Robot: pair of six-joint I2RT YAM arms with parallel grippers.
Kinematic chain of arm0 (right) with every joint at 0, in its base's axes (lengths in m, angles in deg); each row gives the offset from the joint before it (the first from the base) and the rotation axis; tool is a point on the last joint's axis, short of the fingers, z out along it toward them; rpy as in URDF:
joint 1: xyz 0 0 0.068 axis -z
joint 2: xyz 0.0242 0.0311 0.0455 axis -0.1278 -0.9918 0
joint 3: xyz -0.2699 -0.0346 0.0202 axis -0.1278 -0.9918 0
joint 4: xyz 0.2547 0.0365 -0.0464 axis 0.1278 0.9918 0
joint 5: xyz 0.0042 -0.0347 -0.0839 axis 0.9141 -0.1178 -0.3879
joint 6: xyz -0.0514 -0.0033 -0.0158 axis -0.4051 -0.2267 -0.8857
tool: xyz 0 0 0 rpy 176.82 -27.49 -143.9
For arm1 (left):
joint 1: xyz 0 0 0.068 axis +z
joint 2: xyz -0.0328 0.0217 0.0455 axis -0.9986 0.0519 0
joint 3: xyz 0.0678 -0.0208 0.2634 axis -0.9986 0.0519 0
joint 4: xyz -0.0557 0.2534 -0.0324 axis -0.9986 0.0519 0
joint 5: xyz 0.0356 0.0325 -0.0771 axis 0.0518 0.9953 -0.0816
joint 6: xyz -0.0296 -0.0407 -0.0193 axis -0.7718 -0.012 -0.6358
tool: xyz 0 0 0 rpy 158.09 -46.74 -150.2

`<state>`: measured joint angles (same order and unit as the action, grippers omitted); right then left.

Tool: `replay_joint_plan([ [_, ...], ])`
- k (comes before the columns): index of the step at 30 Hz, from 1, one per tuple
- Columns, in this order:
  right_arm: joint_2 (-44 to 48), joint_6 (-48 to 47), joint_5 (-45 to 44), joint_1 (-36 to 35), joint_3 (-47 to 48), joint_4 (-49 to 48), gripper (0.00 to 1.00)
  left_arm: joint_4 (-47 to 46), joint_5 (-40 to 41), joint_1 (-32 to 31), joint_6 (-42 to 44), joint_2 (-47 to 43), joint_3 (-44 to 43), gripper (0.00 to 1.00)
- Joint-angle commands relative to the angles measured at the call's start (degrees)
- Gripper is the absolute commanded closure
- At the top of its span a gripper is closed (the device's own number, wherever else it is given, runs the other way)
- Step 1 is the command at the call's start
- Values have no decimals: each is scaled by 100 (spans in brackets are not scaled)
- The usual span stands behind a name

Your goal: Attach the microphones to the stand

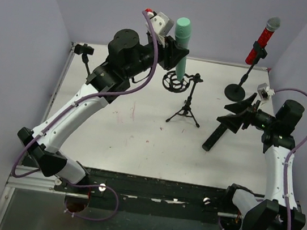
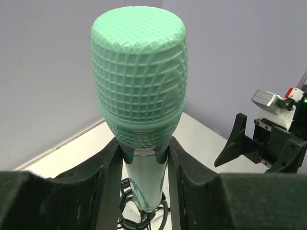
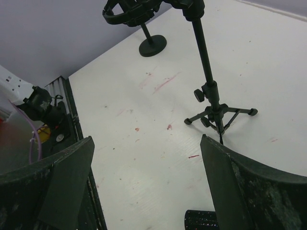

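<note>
My left gripper lowers the mint-green microphone's body to the tripod stand's ring, before releasing. Its lower end is still above the ring, so opening now would leave the mint-green microphone (image 1: pixel 183 36) unseated.
My left gripper (image 1: pixel 177 48) (image 2: pixel 144 165) is shut on the mint-green microphone (image 1: pixel 183 36) (image 2: pixel 139 76), gripping its body just under the head and holding it upright. Its lower end is still above the black ring mount (image 1: pixel 175 82) (image 2: pixel 136 218) of the tripod stand (image 1: pixel 184 111) (image 3: pixel 211 96). The red microphone (image 1: pixel 263 36) sits clipped in the round-base stand (image 1: pixel 235 92) at the back right. The black microphone (image 1: pixel 216 138) (image 3: pixel 201 219) lies on the table. My right gripper (image 1: pixel 238 116) (image 3: pixel 146 143) hangs open just above its far end, with nothing between the fingers.
A third stand with an empty clip (image 1: pixel 84 50) stands at the back left; its round base (image 3: pixel 152 45) shows in the right wrist view. Purple walls close the table's back and sides. The white tabletop (image 1: pixel 140 130) carries small red marks.
</note>
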<state>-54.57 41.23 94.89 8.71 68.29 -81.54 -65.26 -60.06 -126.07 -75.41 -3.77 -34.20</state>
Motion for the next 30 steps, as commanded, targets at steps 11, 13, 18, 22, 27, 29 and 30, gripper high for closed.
replay_joint_plan([
  [11,-81,-95,-96,-32,99,64,0,-45,-59,46,345,190,166,100],
  [13,-90,-103,-96,-32,90,64,0,16,-111,46,345,234,184,100],
  [18,-98,-103,-96,-41,82,64,0,34,-208,46,345,260,350,100],
  [22,-107,-95,-87,-41,82,64,0,25,-261,46,362,234,526,100],
  [27,-133,-103,-78,-41,82,73,1,-150,-287,55,292,137,895,100],
  [29,-133,-112,-78,-41,82,82,0,-238,-305,55,257,102,1079,100],
  [30,-142,-112,-69,-41,90,73,0,-282,-305,55,231,76,1158,100],
])
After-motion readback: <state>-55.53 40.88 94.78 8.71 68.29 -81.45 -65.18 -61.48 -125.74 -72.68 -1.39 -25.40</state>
